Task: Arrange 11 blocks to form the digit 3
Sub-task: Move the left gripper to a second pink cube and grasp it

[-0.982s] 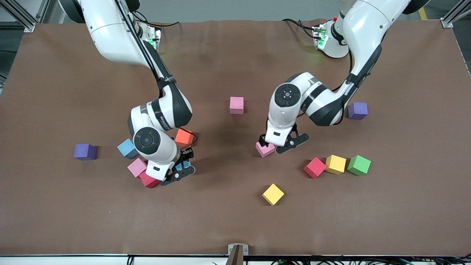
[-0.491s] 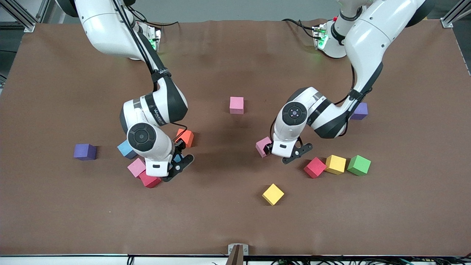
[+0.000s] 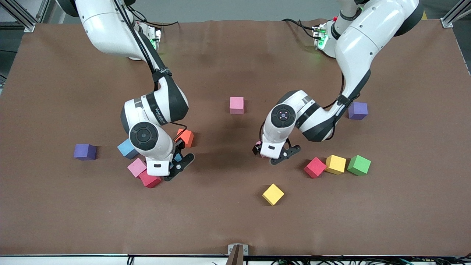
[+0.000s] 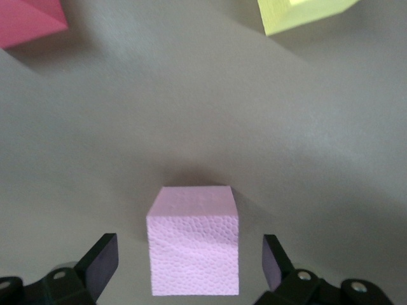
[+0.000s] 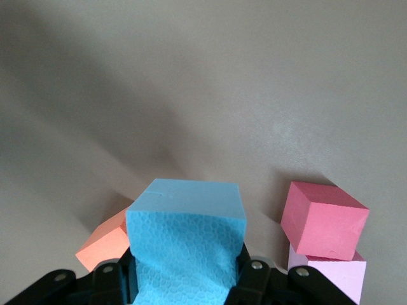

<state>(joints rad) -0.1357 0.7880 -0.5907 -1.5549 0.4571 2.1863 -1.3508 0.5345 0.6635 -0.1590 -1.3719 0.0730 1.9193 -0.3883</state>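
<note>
My left gripper isn't ready to close yet: its fingers are still too high for the pink block (image 4: 194,254) and would miss it now. It needs to move down about 3 cm first, then close on it.
The blocks lie scattered and no digit 3 is in view. My right gripper (image 3: 177,162) is shut on a light blue block (image 5: 184,235), well above the table beside an orange block (image 3: 186,137), a pink block (image 3: 137,166) and a red block (image 3: 150,180). Another light blue block (image 3: 126,149) sits next to them. My left gripper (image 4: 191,264) is open and hovers above a pink block (image 4: 194,238) without touching it. A third pink block (image 3: 236,105) lies near the table's middle. Red (image 3: 315,167), yellow (image 3: 335,164) and green (image 3: 358,165) blocks form a row, with another yellow block (image 3: 273,194) nearer the front camera.
One purple cube (image 3: 84,151) sits toward the right arm's end of the table, another purple cube (image 3: 357,110) toward the left arm's end. The brown table (image 3: 235,228) stretches bare along its front strip.
My left gripper swung toward the left arm's end, then came back down over the pink block, which now sits below its fingers. My right gripper shifted slightly with the blue block.
</note>
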